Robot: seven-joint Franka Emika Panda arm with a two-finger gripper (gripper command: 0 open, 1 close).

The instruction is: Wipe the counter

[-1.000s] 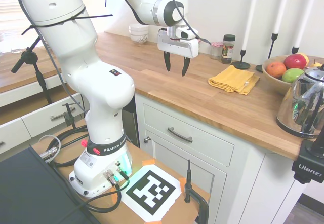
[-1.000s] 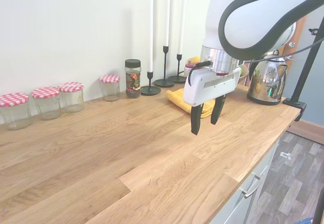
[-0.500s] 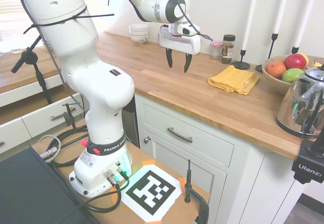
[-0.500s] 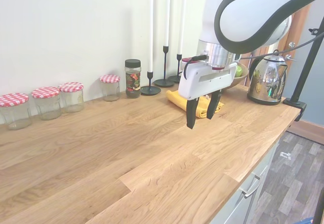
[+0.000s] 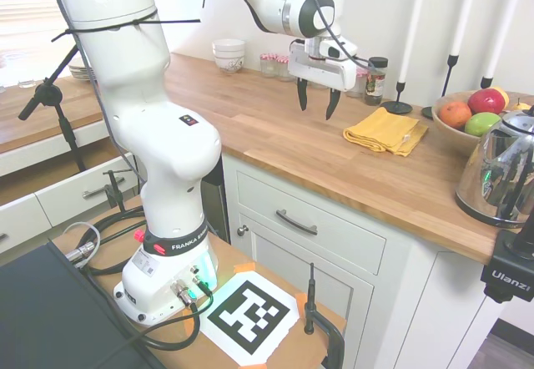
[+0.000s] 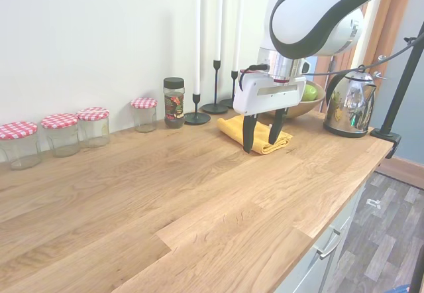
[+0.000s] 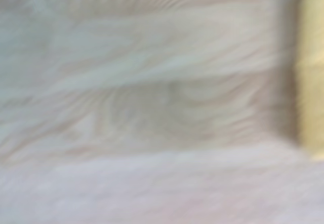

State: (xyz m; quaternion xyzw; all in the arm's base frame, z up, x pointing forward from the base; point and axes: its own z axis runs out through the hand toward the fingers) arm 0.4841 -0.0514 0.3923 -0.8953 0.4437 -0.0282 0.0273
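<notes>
The yellow cloth (image 5: 385, 130) lies flat on the wood, so my gripper will next grab its raised fold (image 5: 382, 127), where the soft layers stack up.
The counter (image 5: 250, 127) (image 6: 165, 200) is a long honey-brown butcher-block top over white cabinets. A folded yellow cloth (image 5: 385, 130) (image 6: 262, 134) lies flat on it near the candlesticks. My gripper (image 5: 316, 107) (image 6: 260, 138) hangs open above the wood, fingers pointing down, just beside the cloth's near edge and holding nothing. The blurred wrist view shows wood grain (image 7: 142, 107) with a yellow strip of the cloth (image 7: 311, 72) at one side.
A spice jar (image 5: 376, 80) (image 6: 173, 102), black candlesticks (image 5: 399, 106) (image 6: 215, 84) and red-checked jars (image 6: 93, 126) line the wall. A fruit bowl (image 5: 467, 118) and a shiny metal kettle (image 5: 501, 169) (image 6: 347, 111) stand beyond the cloth. White bowls (image 5: 229, 54) sit at the far end.
The gripper has travelled along the counter toward the yellow cloth and now hangs right beside it. It stayed open. The cloth has not moved.
</notes>
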